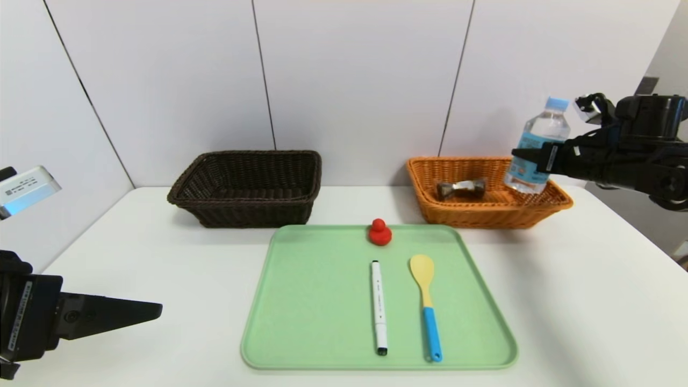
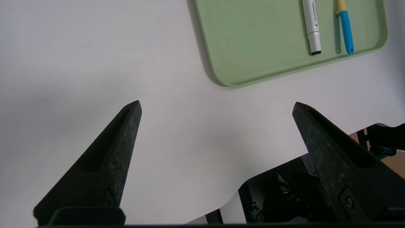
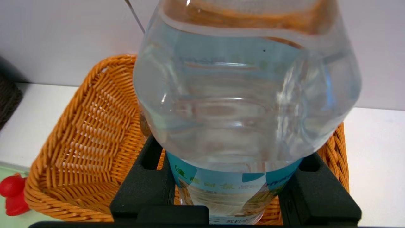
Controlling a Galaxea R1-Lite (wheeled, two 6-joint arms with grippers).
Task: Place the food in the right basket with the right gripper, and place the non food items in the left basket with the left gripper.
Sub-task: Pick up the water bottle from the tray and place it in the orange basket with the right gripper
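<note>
The bottle's base [image 1: 524,187] is above the orange basket's bottom; my right gripper must hold on and lower it about 6 cm before letting go.
My right gripper [image 1: 529,158] is shut on a clear water bottle [image 1: 537,145] with a blue cap and label, held upright over the right side of the orange basket [image 1: 559,201]. In the right wrist view the bottle [image 3: 246,95] fills the frame between the black fingers [image 3: 145,186], above the basket [image 3: 88,139]. A wrapped snack [image 1: 461,188] lies inside that basket. On the green tray [image 1: 317,301] rest a red toy duck [image 1: 379,233], a white marker [image 1: 378,306] and a yellow spatula with a blue handle [image 1: 426,303]. My left gripper [image 2: 216,107] hangs open over the bare table at front left.
A dark brown basket [image 1: 247,188] stands at the back left, with nothing seen inside. The white table [image 1: 591,301] runs to a wall right behind both baskets. The left wrist view shows the table's front edge and the robot's base [image 2: 284,193] below.
</note>
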